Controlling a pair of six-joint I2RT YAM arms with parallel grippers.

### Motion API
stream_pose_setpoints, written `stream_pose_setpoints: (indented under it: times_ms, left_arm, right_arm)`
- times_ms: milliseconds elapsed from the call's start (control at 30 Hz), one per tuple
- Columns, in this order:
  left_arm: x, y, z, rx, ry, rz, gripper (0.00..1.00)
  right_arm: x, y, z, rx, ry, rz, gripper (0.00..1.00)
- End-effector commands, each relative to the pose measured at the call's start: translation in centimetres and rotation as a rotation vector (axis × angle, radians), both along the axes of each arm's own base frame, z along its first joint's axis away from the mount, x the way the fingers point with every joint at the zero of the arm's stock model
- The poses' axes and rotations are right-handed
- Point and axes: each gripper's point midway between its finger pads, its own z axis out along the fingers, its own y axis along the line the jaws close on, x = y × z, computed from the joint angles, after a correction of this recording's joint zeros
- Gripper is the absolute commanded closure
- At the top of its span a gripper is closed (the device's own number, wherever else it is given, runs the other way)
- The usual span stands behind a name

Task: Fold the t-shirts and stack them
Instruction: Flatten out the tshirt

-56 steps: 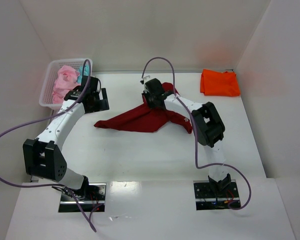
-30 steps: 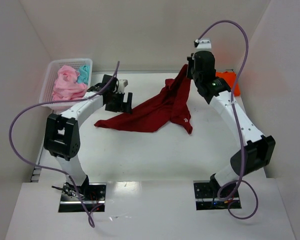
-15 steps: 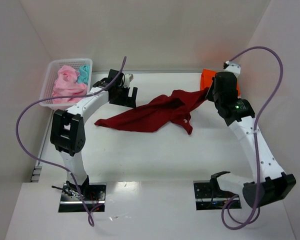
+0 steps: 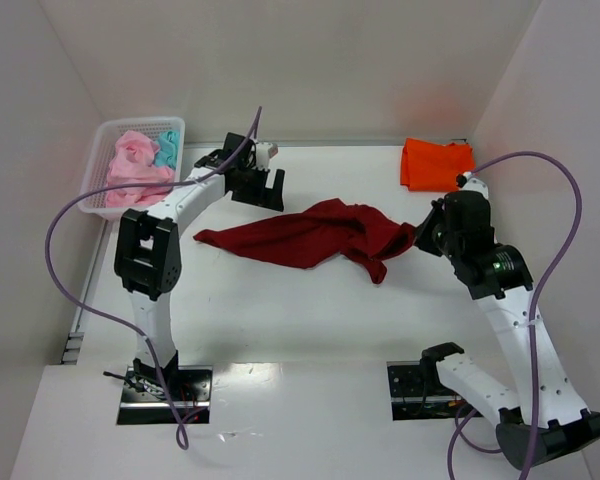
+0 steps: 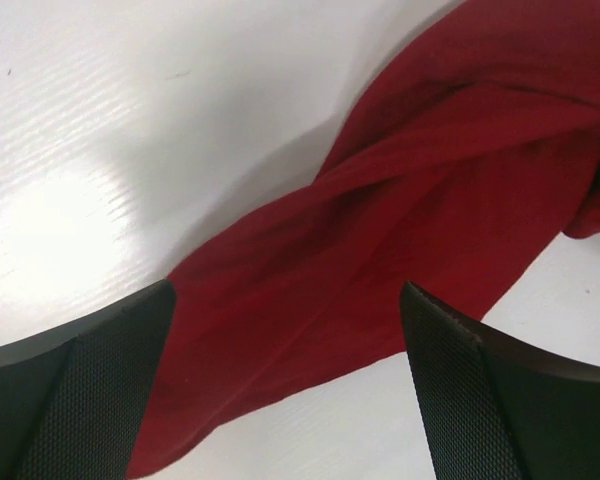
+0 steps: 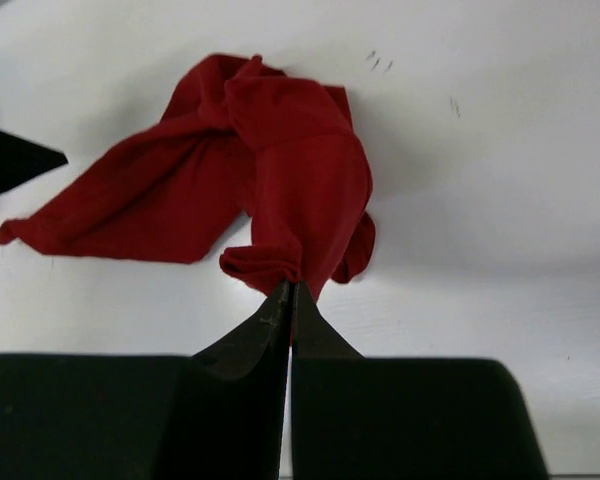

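Next, my left gripper grabs the dark red t-shirt's back edge (image 4: 297, 214) (image 5: 302, 198), away from the right gripper's end, to spread the t-shirt for folding.
A dark red t-shirt (image 4: 315, 235) lies crumpled across the middle of the table, stretched from left to right. My right gripper (image 4: 420, 238) is shut on its right end; in the right wrist view the closed jaws (image 6: 291, 290) pinch a bunched fold of the red t-shirt (image 6: 270, 170). My left gripper (image 4: 265, 190) stands open just behind the shirt's left part; in the left wrist view the red t-shirt (image 5: 420, 210) lies below the spread fingers (image 5: 480, 400). A folded orange t-shirt (image 4: 438, 165) lies at the back right. Pale pink t-shirts (image 4: 135, 170) and a teal t-shirt (image 4: 167, 148) fill the basket.
A white mesh basket (image 4: 98, 140) stands at the back left corner. White walls enclose the table on the left, back and right. Purple cables loop above both arms.
My right gripper has pulled the red shirt's end down and to the right, toward the near side, stretching the cloth flatter. My left gripper has shifted right, toward the shirt.
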Motion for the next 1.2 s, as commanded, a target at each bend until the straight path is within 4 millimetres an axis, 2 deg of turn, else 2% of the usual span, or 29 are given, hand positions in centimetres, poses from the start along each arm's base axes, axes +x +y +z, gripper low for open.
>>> stream_pose_setpoints:
  times_ms: [0, 33, 100, 133, 167, 233, 333, 400, 433, 467, 500, 533, 600, 633, 700, 733, 767, 800, 833, 933, 1000, 1033, 1167]
  left_arm:
    - [1.1, -2.3, 2.0, -0.062, -0.077, -0.113, 0.0]
    - [0.9, -2.8, 1.3, -0.054, -0.069, -0.133, 0.0]
    - [1.4, -3.3, 1.2, -0.041, -0.073, -0.145, 0.0]
    - [1.2, -3.0, 0.1, -0.022, -0.047, -0.137, 0.0]
    - [1.2, -3.5, 0.4, -0.025, -0.055, -0.146, 0.0]
    - [1.0, -4.0, -0.8, -0.014, -0.036, -0.163, 0.0]
    - [1.4, -5.0, -1.4, 0.011, -0.069, -0.193, 0.0]
    - [1.8, -5.8, -1.6, 0.025, -0.08, -0.197, 0.0]
    - [1.9, -6.6, -2.4, 0.028, -0.071, -0.211, 0.0]
    - [2.4, -6.6, -2.5, 0.037, -0.08, -0.202, 0.0]
    - [3.0, -7.5, -1.8, 0.024, -0.101, -0.204, 0.0]
    - [3.5, -7.7, -2.3, 0.021, -0.108, -0.204, 0.0]
    - [3.8, -8.5, -2.8, 0.015, -0.102, -0.183, 0.0]
    - [4.3, -8.8, -2.4, -0.003, -0.121, -0.171, 0.0]
    - [4.3, -9.2, -2.9, -0.001, -0.118, -0.162, 0.0]
    - [4.1, -9.9, -3.9, 0.003, -0.108, -0.175, 0.0]
    - [4.3, -10.0, -3.5, -0.001, -0.118, -0.174, 0.03]
    - [3.9, -10.5, -4.9, 0.008, -0.094, -0.186, 0.05]
    - [3.2, -11.1, -4.8, 0.016, -0.087, -0.208, 0.08]
    - [1.8, -11.8, -6.2, 0.04, -0.046, -0.229, 0.32]
    - [1.2, -11.4, -5.9, 0.04, -0.046, -0.229, 0.51]
    - [0.3, -11.0, -6.9, 0.046, -0.019, -0.222, 0.56]
    - [-1.8, -10.0, -7.6, 0.051, 0.025, -0.22, 0.77]
  right_arm:
    - [-1.7, 1.1, -0.6, 0.064, 0.04, 0.052, 0.99]
    - [-1.8, 1.1, -1.0, 0.053, 0.05, 0.058, 0.99]
    - [-1.8, 1.4, -0.7, 0.058, 0.044, 0.08, 0.99]
    - [-1.6, 1.7, -0.4, 0.068, 0.032, 0.09, 0.99]
    - [-1.3, 2.0, 0.1, 0.073, 0.008, 0.111, 0.99]
    - [-0.9, 2.8, 1.6, 0.095, -0.043, 0.156, 0.99]
    - [-1.1, 3.5, 3.0, 0.116, -0.081, 0.201, 0.99]
    - [-1.7, 3.8, 2.5, 0.118, -0.052, 0.226, 0.99]
    - [-1.7, 3.8, 2.1, 0.116, -0.033, 0.225, 0.99]
    - [-1.7, 3.8, 1.6, 0.114, -0.022, 0.225, 0.99]
    - [-2.0, 3.8, 0.7, 0.111, 0.007, 0.223, 0.99]
    - [-2.2, 3.8, 1.0, 0.121, 0.0, 0.218, 0.99]
    - [-2.6, 3.7, 0.1, 0.118, 0.021, 0.217, 0.99]
    - [-2.6, 3.7, 0.1, 0.118, 0.021, 0.217, 0.99]
    - [-2.8, 3.6, -0.6, 0.122, 0.047, 0.21, 0.99]
    - [-3.1, 3.6, -1.1, 0.12, 0.066, 0.209, 0.99]
    - [-3.2, 3.6, -1.3, 0.118, 0.075, 0.208, 0.99]
    - [-3.2, 3.5, -1.3, 0.118, 0.076, 0.208, 0.99]
    - [-3.2, 3.4, -1.3, 0.113, 0.074, 0.201, 0.99]
    - [-2.9, 3.3, -1.2, 0.102, 0.063, 0.199, 0.99]
    - [-2.7, 3.3, -1.1, 0.094, 0.065, 0.204, 0.99]
    - [-2.6, 3.3, -0.9, 0.095, 0.056, 0.204, 0.99]
    - [-2.0, 3.0, -1.3, 0.066, 0.061, 0.201, 0.99]
